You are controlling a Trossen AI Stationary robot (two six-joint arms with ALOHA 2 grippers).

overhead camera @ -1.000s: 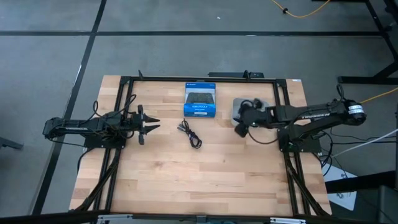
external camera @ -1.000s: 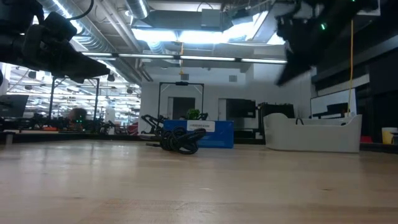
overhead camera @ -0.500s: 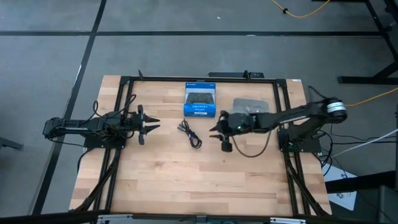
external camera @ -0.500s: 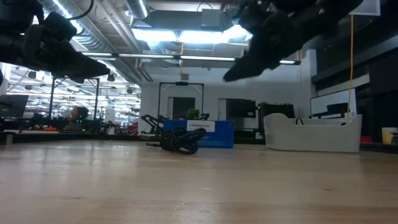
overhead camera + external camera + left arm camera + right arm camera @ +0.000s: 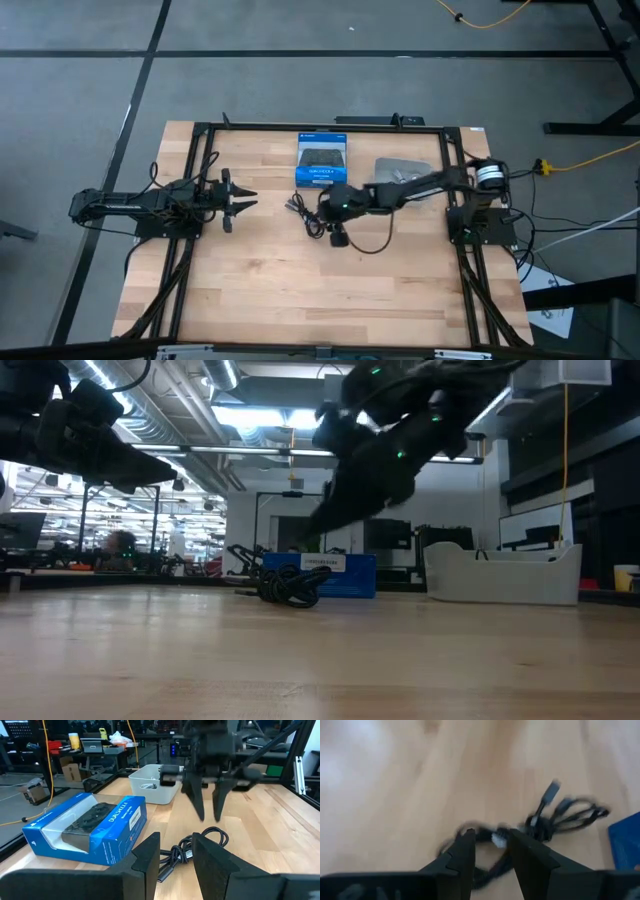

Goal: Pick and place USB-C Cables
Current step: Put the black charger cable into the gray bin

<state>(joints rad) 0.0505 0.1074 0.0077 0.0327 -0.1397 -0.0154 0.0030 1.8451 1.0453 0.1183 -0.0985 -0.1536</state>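
The black USB-C cable should go in the pale grey bin (image 5: 398,168). My right gripper will grab the cable by its bundled middle (image 5: 307,214) next.
One black USB-C cable coil (image 5: 303,216) lies flat on the wooden table just in front of the blue box; it also shows in the low view (image 5: 288,586), the left wrist view (image 5: 196,845) and the right wrist view (image 5: 547,822). My right gripper (image 5: 326,208) (image 5: 207,816) hangs open just above the coil's right side, fingers pointing down, touching nothing. Its own camera looks past the fingers (image 5: 492,851) onto the coil. My left gripper (image 5: 243,201) (image 5: 175,857) waits open to the left of the cable, well above the table.
The blue-and-black box (image 5: 322,160) (image 5: 90,827) lies flat behind the cable. A pale grey bin (image 5: 404,171) (image 5: 151,782) (image 5: 500,574) stands to the box's right with small things inside. Black frame rails (image 5: 195,180) run along the table's sides.
My right arm has swung from above the grey bin toward the table's left, stretching out and coming down over the cable coil, its fingers still apart. The cable, the box and my left arm have stayed where they were.
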